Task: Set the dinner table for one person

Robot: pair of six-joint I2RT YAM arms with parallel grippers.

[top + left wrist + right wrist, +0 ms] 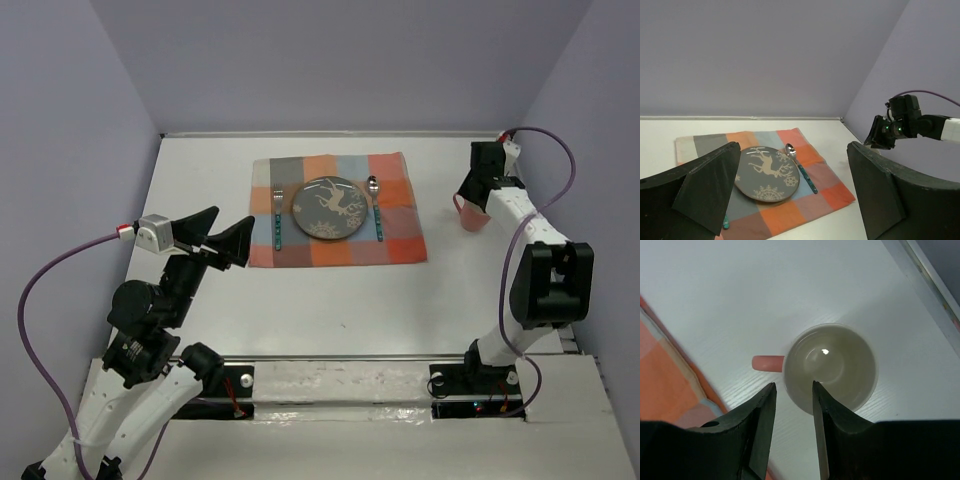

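The pink mug's near rim [467, 203] [797, 404] passes below my fingers, and the table shows in the gap between them. My right gripper should go lower before it closes on the mug's rim.
On the white dinner table [330, 310] lies a checkered cloth [395, 235] with a grey deer-pattern plate [328, 208] on it. A fork [278, 215] lies left of the plate and a spoon [375, 205] right of it. A pink mug [468, 214] with a white inside [840, 365] stands upright to the right of the cloth, its handle [767, 363] pointing toward the cloth. My right gripper [793, 385] hovers over the mug, open, its jaws either side of the near rim. My left gripper [234, 216] hangs wide open and empty, left of the cloth.
A metal rail [927, 277] runs along the table's right edge just beyond the mug. Purple walls enclose the table at the back and sides. From the left wrist, the plate [767, 175], spoon [801, 167] and right gripper [880, 137] are visible.
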